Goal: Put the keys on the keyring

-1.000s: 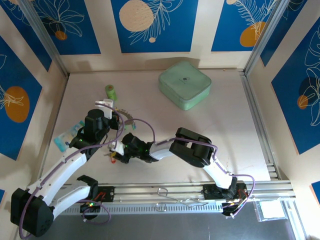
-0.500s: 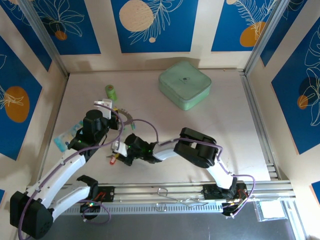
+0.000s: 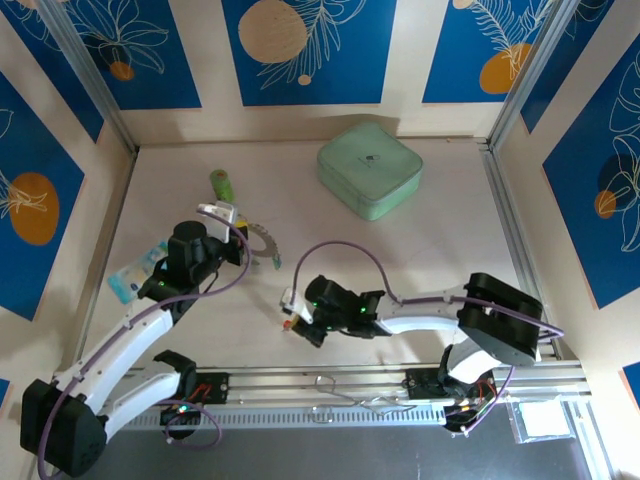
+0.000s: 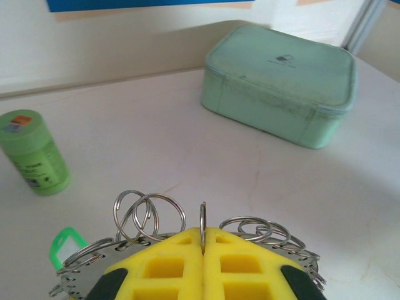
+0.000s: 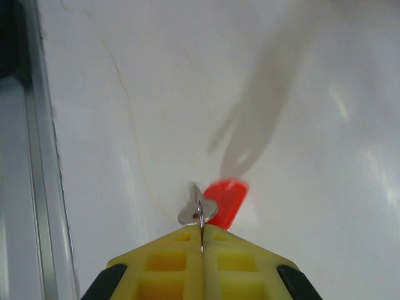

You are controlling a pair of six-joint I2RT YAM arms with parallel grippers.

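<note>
The metal key and its red tag [image 5: 226, 200] hang above the bare table, so my right gripper stays closed on the key for now. It should first move about 6 cm back toward its base and lower about 4 cm, and only then let go.
My left gripper [image 3: 238, 232] is shut on a small split ring [image 4: 203, 220] standing up from the keyring [image 4: 87, 269], a silvery jagged disc [image 3: 263, 241] carrying several thin loops. A green-tagged key [image 4: 66, 244] hangs at the keyring's left rim. My right gripper [image 3: 295, 312] sits near the table's front, right of the left arm. It is shut [image 5: 201, 234] on the ring of a metal key [image 5: 192, 211] with a red tag [image 5: 226, 200]. A flat light-blue item lies at the table's left side.
A pale green box [image 3: 370, 170] stands at the back centre, also ahead-right in the left wrist view [image 4: 281, 81]. A green cylinder [image 3: 222, 183] lies behind the left gripper. A metal rail [image 3: 380, 380] runs along the near edge.
My right arm has swung to the right, carrying the red-tagged key away from the left gripper. The left gripper with the keyring has shifted slightly right.
</note>
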